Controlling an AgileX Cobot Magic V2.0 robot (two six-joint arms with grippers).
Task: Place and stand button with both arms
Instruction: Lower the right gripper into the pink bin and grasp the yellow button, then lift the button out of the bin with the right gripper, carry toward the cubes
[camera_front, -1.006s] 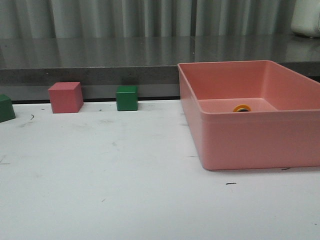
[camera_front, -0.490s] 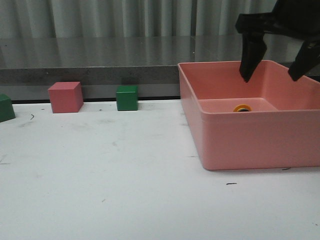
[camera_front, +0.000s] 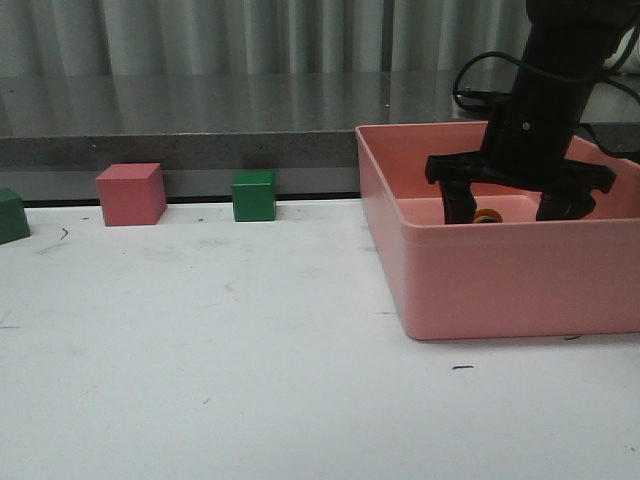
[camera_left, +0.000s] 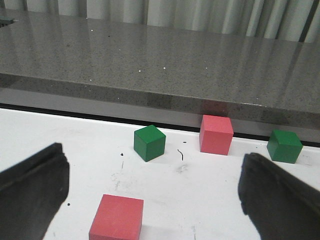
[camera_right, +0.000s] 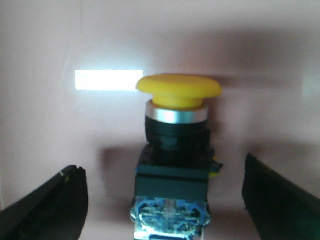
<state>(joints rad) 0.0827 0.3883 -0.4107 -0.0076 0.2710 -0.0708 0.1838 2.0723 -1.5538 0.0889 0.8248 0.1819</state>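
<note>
My right gripper should close on the button's black body (camera_right: 175, 142) now, because its fingers are already on both sides of that black body.
The button (camera_front: 487, 216) lies in the pink bin (camera_front: 500, 285); only its yellow cap shows over the front wall. In the right wrist view the button (camera_right: 175, 145) shows its yellow cap, silver collar, black body and bluish base, and it seems to lie on its side on the bin floor. My right gripper (camera_front: 510, 208) is down inside the bin, open, one finger on each side of the button and not touching it (camera_right: 165, 200). My left gripper (camera_left: 154, 192) is open and empty above the white table; it is out of the front view.
By the table's back edge are a pink cube (camera_front: 131, 194), a green cube (camera_front: 254, 196) and another green cube (camera_front: 10, 216) at the left border. Under the left gripper lies a pink cube (camera_left: 117, 217). A grey ledge (camera_front: 200, 120) runs behind.
My right arm came into view from above and went down into the bin, its open fingers now level with the button. The button and the cubes have not moved.
</note>
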